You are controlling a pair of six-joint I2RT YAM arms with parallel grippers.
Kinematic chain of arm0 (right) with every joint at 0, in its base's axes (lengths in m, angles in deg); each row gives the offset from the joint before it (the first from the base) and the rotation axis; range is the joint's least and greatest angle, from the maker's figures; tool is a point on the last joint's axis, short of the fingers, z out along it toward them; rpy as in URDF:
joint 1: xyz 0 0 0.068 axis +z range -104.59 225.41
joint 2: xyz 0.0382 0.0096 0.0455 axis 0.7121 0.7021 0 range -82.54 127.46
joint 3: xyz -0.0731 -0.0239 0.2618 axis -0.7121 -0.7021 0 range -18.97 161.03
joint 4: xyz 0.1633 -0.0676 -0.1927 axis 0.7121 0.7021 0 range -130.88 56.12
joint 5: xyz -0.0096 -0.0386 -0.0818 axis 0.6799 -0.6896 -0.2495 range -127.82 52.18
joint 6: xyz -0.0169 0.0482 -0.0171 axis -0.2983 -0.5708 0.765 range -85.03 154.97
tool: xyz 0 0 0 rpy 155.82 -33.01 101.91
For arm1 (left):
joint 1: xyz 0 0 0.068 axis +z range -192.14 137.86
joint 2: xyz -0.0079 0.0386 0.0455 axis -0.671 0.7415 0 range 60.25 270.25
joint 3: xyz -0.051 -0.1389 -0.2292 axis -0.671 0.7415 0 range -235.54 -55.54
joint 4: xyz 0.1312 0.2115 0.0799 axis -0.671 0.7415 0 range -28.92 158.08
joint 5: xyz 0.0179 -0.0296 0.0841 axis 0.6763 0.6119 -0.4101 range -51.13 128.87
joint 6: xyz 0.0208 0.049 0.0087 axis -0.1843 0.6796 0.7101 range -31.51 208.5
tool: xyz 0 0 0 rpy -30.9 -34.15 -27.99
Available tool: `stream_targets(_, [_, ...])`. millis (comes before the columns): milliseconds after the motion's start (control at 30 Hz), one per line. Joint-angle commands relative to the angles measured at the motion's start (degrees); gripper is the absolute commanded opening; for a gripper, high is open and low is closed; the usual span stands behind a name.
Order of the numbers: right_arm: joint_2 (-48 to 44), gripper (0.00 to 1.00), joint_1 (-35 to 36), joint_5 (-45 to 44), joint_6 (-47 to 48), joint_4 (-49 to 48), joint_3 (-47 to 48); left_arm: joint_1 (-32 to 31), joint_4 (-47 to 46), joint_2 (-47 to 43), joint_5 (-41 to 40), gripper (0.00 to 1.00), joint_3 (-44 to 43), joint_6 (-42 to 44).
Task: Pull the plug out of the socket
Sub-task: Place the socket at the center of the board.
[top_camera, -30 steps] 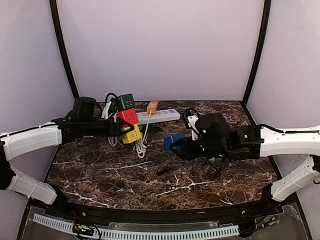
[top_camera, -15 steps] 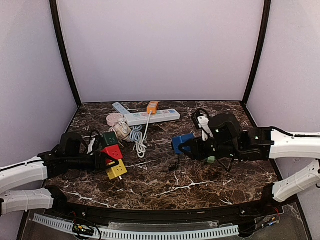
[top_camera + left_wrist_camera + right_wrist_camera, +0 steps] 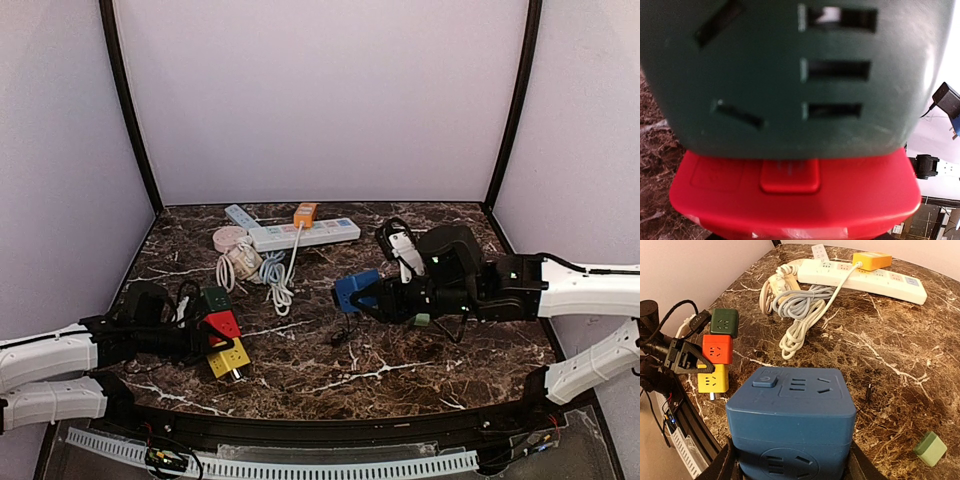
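Observation:
The stack is low over flat, empty table, its green cube (image 3: 790, 75) tilted toward my wrist, so my left gripper must open now and the stack would end on that table.
My left gripper (image 3: 205, 335) is low over the table's near left, shut on a stack of three cube sockets plugged together: green (image 3: 216, 302), red (image 3: 224, 326) and yellow (image 3: 230, 357). In the right wrist view its black fingers (image 3: 685, 359) clamp the yellow cube (image 3: 717, 349) (image 3: 712, 380), and metal prongs stick out under it. The left wrist view is filled by the green cube (image 3: 790, 75) and the red cube (image 3: 790, 195). My right gripper (image 3: 372, 297) is shut on a separate blue cube socket (image 3: 355, 289), seen close up in the right wrist view (image 3: 790, 410), above the table's middle.
A white power strip (image 3: 305, 234) with an orange plug (image 3: 305, 213) lies at the back, a coiled white cable (image 3: 278, 280) before it. A small light-green block (image 3: 930, 448) lies near the right arm. A thin black lead (image 3: 340, 335) lies mid-table.
My left arm has carried the cube stack from the back left down to the near left of the table. My right gripper has shifted slightly right with the blue cube.

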Motion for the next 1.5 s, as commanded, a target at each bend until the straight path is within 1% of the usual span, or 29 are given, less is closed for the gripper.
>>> stream_targets(0, [0.1, 0.00, -0.1, 2.8, 0.8, -4.4, 2.2, -0.2, -4.0, 0.7, -0.7, 0.34, 0.9, 0.7])
stream_targets(100, [0.2, 0.00, -0.1, 2.8, 0.7, -4.1, 2.2, -0.2, -5.1, 1.1, -1.0, 0.41, 1.8, 0.1])
stream_targets(133, [0.2, 0.00, -0.1, 2.8, 0.6, -4.1, 2.1, -0.2, -4.9, 1.1, -1.3, 0.46, 1.9, 0.1])
stream_targets(167, [0.2, 0.00, -0.1, 2.8, 0.5, -4.0, 2.2, -0.2, -4.3, 1.1, -1.5, 0.49, 1.7, 0.3])
stream_targets(233, [0.2, 0.00, -0.1, 2.9, 0.4, -4.0, 2.1, -0.2, -3.3, 0.7, -2.3, 0.61, 1.4, 0.7])
stream_targets(267, [0.2, 0.00, -0.1, 2.9, 0.4, -4.0, 2.2, -0.2, -2.9, 0.4, -2.9, 0.63, 1.3, 0.7])
stream_targets(300, [0.2, 0.00, -0.1, 2.9, 0.4, -4.0, 2.1, -0.2, -2.1, 0.2, -3.2, 0.70, 1.1, 1.0])
stream_targets(333, [0.2, 0.00, -0.1, 2.9, 0.4, -4.0, 2.1, -0.2, -1.7, -0.2, -3.8, 0.74, 1.0, 1.2])
stream_targets(367, [0.1, 0.00, -0.1, 2.9, 0.4, -4.0, 2.1, -0.2, -0.7, -0.4, -4.2, 0.79, 0.7, 1.4])
stream_targets(400, [0.1, 0.00, -0.1, 2.9, 0.4, -4.0, 2.0, -0.2, 0.1, -0.7, -4.8, 0.82, 0.3, 1.6])
stream_targets(433, [0.0, 0.00, -0.2, 2.9, 0.3, -4.0, 2.0, -0.2, 0.6, -0.8, -5.0, 0.87, 0.2, 1.9])
stream_targets(500, [-0.2, 0.00, -0.1, 3.0, 0.3, -4.0, 1.8, -0.2, 2.4, -1.3, -5.9, 0.93, -0.6, 2.5])
stream_targets(567, [-0.5, 0.00, -0.2, 2.9, 0.2, -4.0, 1.6, -0.2, 4.5, -1.9, -7.3, 0.95, -1.7, 3.4])
stream_targets(667, [-1.0, 0.00, -0.1, 3.0, 0.1, -4.1, 1.2, -0.2, 9.5, -3.5, -11.2, 0.97, -4.4, 5.8])
stream_targets(767, [-1.8, 0.00, -0.1, 3.9, 0.4, -4.8, 0.6, -0.2, 14.6, -5.3, -17.5, 0.97, -8.5, 9.2])
stream_targets(833, [-2.6, 0.00, -0.2, 5.1, 0.8, -6.1, 0.0, -0.2, 17.6, -5.3, -20.3, 0.97, -12.5, 13.4])
stream_targets(900, [-3.7, 0.00, -0.2, 6.7, 1.4, -8.1, -1.3, -0.2, 18.8, -3.6, -20.2, 0.97, -17.5, 18.8])
stream_targets(1000, [-5.3, 0.00, -1.4, 11.6, 2.4, -12.3, -3.8, -0.2, 19.1, 1.3, -16.3, 0.96, -26.6, 28.6])
stream_targets(1067, [-6.1, 0.00, -2.8, 16.2, 2.8, -14.5, -5.3, -0.2, 19.0, 5.8, -10.7, 0.94, -31.8, 33.8])
stream_targets(1100, [-6.4, 0.00, -3.6, 18.5, 3.0, -16.5, -6.0, -0.3, 18.8, 8.7, -5.8, 0.94, -34.9, 35.4])
stream_targets(1133, [-6.7, 0.00, -4.5, 20.8, 3.1, -18.1, -6.8, -0.3, 17.9, 9.9, -3.1, 0.93, -36.2, 38.2])
stream_targets(1167, [-6.9, 0.00, -5.4, 23.5, 2.9, -19.7, -7.5, -0.6, 16.4, 12.3, 2.9, 0.93, -38.3, 39.4])
stream_targets(1200, [-7.1, 0.00, -6.4, 27.3, 2.5, -21.2, -8.0, -0.9, 15.6, 13.4, 5.5, 0.93, -39.2, 41.5])
stream_targets(1233, [-7.0, 0.00, -7.5, 30.1, 1.9, -22.4, -8.1, -1.8, 14.2, 15.3, 10.1, 0.94, -40.6, 42.5])
stream_targets(1267, [-7.0, 0.00, -8.5, 32.6, 1.3, -23.2, -8.1, -2.4, 13.5, 16.1, 11.6, 0.94, -41.2, 44.6])
stream_targets(1333, [-7.1, 0.00, -9.7, 36.2, 0.4, -26.0, -8.1, -4.7, 11.7, 18.0, 18.0, 0.94, -42.5, 47.2])
stream_targets(1367, [-7.2, 0.00, -9.9, 37.7, 0.0, -27.1, -8.1, -6.6, 10.1, 19.0, 19.2, 0.95, -42.7, 49.0])
stream_targets(1467, [-6.8, 0.00, -10.1, 42.8, -1.0, -29.4, -7.6, -10.6, 5.3, 20.8, 22.4, 0.95, -42.0, 49.8])
